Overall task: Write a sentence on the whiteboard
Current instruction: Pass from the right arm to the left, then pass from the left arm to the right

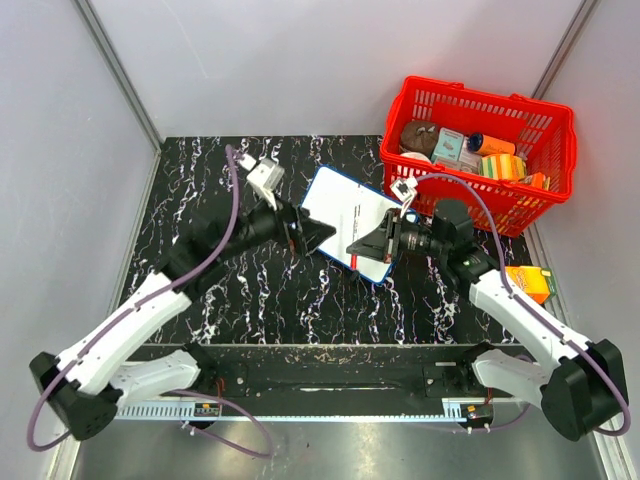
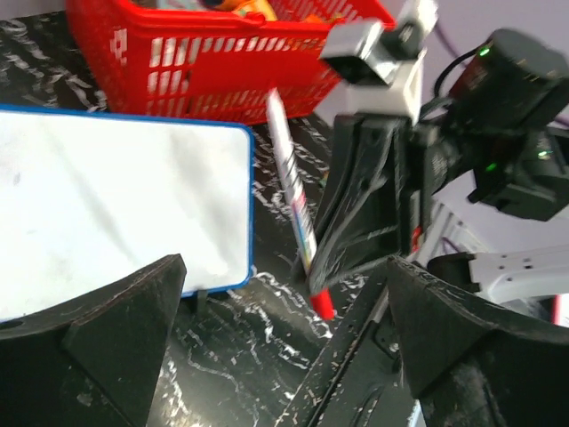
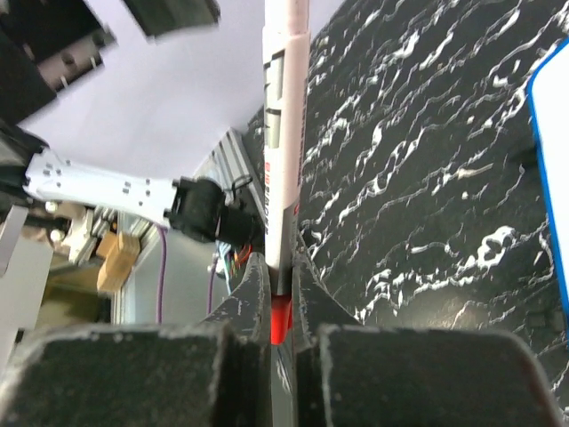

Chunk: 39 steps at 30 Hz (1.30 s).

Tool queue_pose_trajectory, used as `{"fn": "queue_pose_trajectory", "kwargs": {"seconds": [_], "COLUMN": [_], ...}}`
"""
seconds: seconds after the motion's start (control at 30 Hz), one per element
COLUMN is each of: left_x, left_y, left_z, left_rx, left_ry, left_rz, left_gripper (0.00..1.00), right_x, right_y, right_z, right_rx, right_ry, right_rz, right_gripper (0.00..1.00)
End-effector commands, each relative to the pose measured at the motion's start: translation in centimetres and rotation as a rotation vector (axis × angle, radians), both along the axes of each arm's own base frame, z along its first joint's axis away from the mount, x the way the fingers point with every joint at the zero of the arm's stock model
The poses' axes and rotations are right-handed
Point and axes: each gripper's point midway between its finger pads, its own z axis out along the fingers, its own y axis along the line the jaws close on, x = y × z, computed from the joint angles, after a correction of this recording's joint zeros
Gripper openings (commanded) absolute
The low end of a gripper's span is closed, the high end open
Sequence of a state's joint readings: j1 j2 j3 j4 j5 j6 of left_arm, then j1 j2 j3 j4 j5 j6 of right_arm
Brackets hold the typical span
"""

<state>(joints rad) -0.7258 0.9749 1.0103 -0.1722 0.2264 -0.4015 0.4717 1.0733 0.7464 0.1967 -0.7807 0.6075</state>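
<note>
My left gripper will next grip the white marker near its slim tip point(image 1: 357, 215) point(image 2: 281, 132), so that the red end stays free for my right gripper to re-hold for writing.
The whiteboard point(image 1: 340, 205), white with a thin blue frame, lies tilted on the black marble table; it also fills the left of the left wrist view point(image 2: 116, 196). No sentence can be read on it, only tiny dark specks point(image 1: 353, 212). My right gripper point(image 3: 281, 267) is shut on a white marker point(image 3: 283, 133) near its red end point(image 2: 322, 302), just off the board's near corner point(image 1: 355, 250). My left gripper point(image 2: 284, 347) faces it with its jaws wide open, nothing between them, beside the board's near-left edge point(image 1: 322, 236).
A red plastic basket point(image 1: 470, 95) holding several packets and boxes stands at the back right, close behind the board point(image 2: 204, 62). An orange carton point(image 1: 530, 283) lies at the table's right edge, beside the right arm. Grey walls enclose the table.
</note>
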Motion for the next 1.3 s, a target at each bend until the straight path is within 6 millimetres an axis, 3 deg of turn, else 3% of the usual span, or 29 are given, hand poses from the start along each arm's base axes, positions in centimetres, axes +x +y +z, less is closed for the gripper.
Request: {"fn": "queue_pose_trajectory", "kwargs": {"seconds": [0.0,0.1,0.27,0.37,0.47,0.5,0.53,0.6,0.63,0.67,0.77,0.8,0.83,0.87,1.0,1.07,1.1,1.13,1.17,1.23,1.27], "left_x": [-1.1,-0.6,1.1,1.8,2.0,2.1,2.1,2.2,2.5,2.5,3.0,2.9,3.3,3.2,4.3,4.2,4.5,4.4,3.8,3.3,2.5], "left_y": [-2.9,-4.9,-7.3,-8.2,-8.7,-8.9,-9.0,-9.0,-8.9,-8.8,-7.9,-7.6,-7.2,-6.7,-4.4,-3.0,-2.3,-1.8,-1.1,-0.2,0.5], "left_z": [3.1,3.4,1.9,1.1,0.9,0.9,1.0,0.9,0.6,0.5,-0.2,-0.2,-0.4,-0.7,-1.7,-0.4,-1.3,-0.9,1.1,0.9,3.5], "left_rx": [-0.092,-0.091,-0.061,-0.06,-0.077,-0.081,-0.083,-0.08,-0.072,-0.067,-0.04,-0.036,-0.024,-0.012,0.033,0.017,0.025,0.011,-0.048,-0.088,-0.17], "left_ry": [0.04,0.068,0.147,0.169,0.176,0.179,0.178,0.177,0.18,0.179,0.162,0.157,0.152,0.141,0.117,0.072,0.074,0.061,0.008,-0.007,-0.068], "left_rz": [-0.266,-0.367,-0.434,-0.453,-0.473,-0.478,-0.483,-0.48,-0.457,-0.444,-0.38,-0.363,-0.326,-0.309,-0.139,-0.076,-0.027,-0.005,0.013,0.044,0.051], "left_gripper": [0.97,0.93,0.87,0.68,0.55,0.34,0.21,0.02,0.0,0.0,0.0,0.0,0.0,0.0,0.0,0.0,0.0,0.0,0.0,0.0,0.0], "right_x": [-2.2,-2.5,-2.9,-3.0,-3.2,-3.1,-3.0,-2.5,-2.3,-2.2,-0.9,-0.3,-0.1,0.5,0.9,1.3,1.2,1.2,1.2,1.1,0.8], "right_y": [0.2,0.1,-0.2,-0.1,0.0,0.0,0.0,-0.1,-0.1,-0.2,-0.8,-1.2,-1.4,-1.6,-2.8,-3.2,-3.2,-3.2,-3.2,-3.0,-2.8], "right_z": [0.3,0.0,0.3,0.5,0.3,0.1,0.0,-0.4,-0.2,-0.1,1.1,1.8,2.2,3.3,5.0,5.2,5.5,5.6,6.1,6.4,6.9], "right_rx": [-0.035,-0.05,-0.038,-0.029,-0.026,-0.031,-0.034,-0.051,-0.051,-0.05,-0.02,0.0,0.016,0.051,0.114,0.125,0.134,0.143,0.161,0.184,0.206], "right_ry": [-0.051,-0.048,-0.072,-0.078,-0.072,-0.065,-0.062,-0.049,-0.057,-0.063,-0.091,-0.09,-0.092,-0.123,-0.161,-0.149,-0.145,-0.141,-0.147,-0.132,-0.146], "right_rz": [0.122,0.124,0.118,0.127,0.145,0.144,0.139,0.105,0.096,0.084,-0.029,-0.094,-0.126,-0.167,-0.265,-0.31,-0.31,-0.312,-0.306,-0.298,-0.278], "right_gripper": [0.0,0.0,0.0,0.0,0.0,0.0,0.0,0.0,0.03,0.12,0.65,0.75,0.92,0.97,1.0,1.0,1.0,1.0,1.0,1.0,1.0]}}
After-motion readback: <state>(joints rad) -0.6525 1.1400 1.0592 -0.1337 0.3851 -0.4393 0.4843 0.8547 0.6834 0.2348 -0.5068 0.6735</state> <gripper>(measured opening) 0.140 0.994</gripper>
